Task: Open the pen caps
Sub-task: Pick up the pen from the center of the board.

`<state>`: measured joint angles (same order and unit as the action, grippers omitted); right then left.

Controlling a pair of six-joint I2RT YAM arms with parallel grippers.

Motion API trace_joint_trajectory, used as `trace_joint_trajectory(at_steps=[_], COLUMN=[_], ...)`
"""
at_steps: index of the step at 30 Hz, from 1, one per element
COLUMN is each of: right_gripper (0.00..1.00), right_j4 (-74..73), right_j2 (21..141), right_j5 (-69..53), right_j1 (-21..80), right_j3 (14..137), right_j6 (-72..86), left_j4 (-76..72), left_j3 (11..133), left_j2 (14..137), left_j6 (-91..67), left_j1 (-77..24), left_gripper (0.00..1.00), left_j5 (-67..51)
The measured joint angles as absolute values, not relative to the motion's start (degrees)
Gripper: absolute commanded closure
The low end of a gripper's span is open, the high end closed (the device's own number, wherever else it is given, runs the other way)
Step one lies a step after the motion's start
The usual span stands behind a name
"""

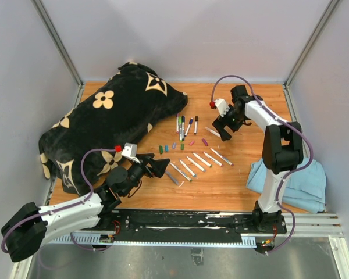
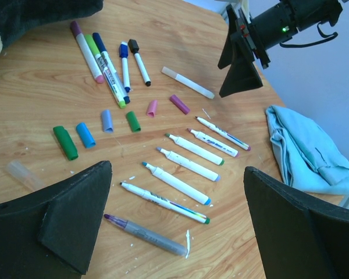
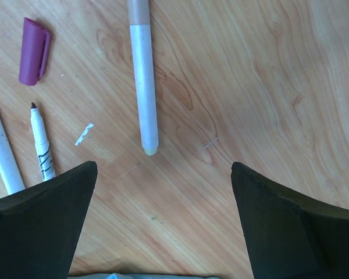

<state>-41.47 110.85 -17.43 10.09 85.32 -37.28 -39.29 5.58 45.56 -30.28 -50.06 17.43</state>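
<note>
I will next grab the body end of the pale marker with my right gripper. That leaves the tan cap free for my left gripper to open.
Several markers with their pen caps on lie bunched at the table's middle; their purple, blue and black caps show in the left wrist view. Loose caps lie in a row: green, blue, pink, purple. Several uncapped white markers lie side by side. My left gripper hangs open over a grey purple-tipped marker. My right gripper is open above bare wood, just short of a pale marker with a tan cap.
A black floral cushion fills the back left. A light blue cloth lies at the right near the right arm's base. A clear cap rests by my left finger. White scraps dot the wood.
</note>
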Motion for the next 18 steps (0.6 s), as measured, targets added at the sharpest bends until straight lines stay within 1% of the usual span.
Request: trace_joint_trajectory(at_steps=[5,13,18], right_gripper=[0.11,0.35,0.42], right_j4=[-41.65,-42.46,-43.11], right_j2=[113.91,121.49,122.30], right_j5=[-16.56,-16.45,-16.29], right_j1=[10.61,10.74,12.34], right_j3=[87.20,94.11,94.45], right_j6=[-35.46,-32.95,-32.75], left_j4=[-39.75,-39.90,-40.29], left_j3=[5.06,5.06,5.06], left_j2=[45.74,45.93,46.41], left_j6=[-30.65,-30.98,-31.11], left_j1=[-50.06,-50.06,-50.06], left_gripper=[0.01,0.01,0.01], left_j5=[17.34,17.30,17.30])
